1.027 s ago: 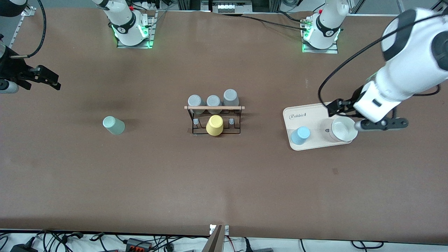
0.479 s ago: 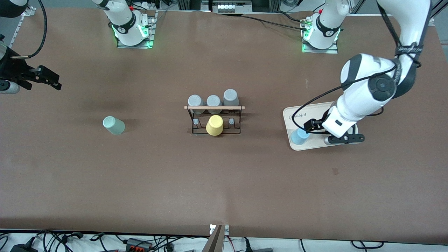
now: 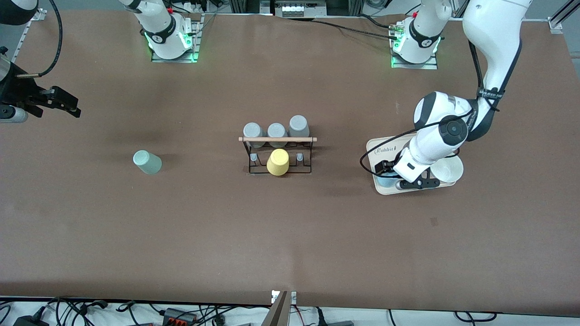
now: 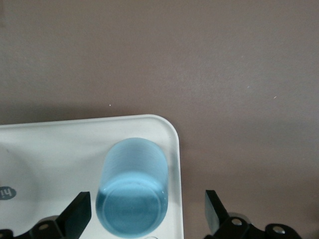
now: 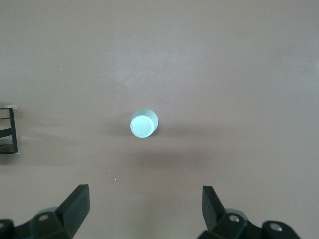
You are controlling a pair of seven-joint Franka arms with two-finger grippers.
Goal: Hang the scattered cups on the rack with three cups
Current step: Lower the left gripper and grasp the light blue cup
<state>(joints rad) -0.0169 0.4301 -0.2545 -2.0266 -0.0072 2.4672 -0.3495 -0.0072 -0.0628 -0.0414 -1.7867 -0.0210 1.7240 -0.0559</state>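
Note:
My left gripper grips the light blue cup by its upturned body (image 4: 132,184) next, to hang the cup on the rack.
The light blue cup (image 4: 132,196) stands upside down on a corner of the white tray (image 4: 50,144). My left gripper (image 4: 145,218) is open, with one finger on each side of the cup and apart from it. In the front view my left gripper (image 3: 390,178) hides most of the cup. The mint green cup (image 3: 147,162) stands upside down toward the right arm's end of the table, and shows in the right wrist view (image 5: 143,124). My right gripper (image 3: 67,106) (image 5: 144,209) is open and empty, waiting high over that end. The rack (image 3: 277,139) stands mid-table.
Three grey cups (image 3: 277,131) hang on the rack's farther row, and a yellow cup (image 3: 277,162) sits on its nearer row. A wide white cup (image 3: 447,169) stands on the tray (image 3: 379,147) beside my left gripper.
My left arm has swung from over the white cup to the blue cup and come down, so its open fingers now flank the blue cup. The right arm has barely moved.

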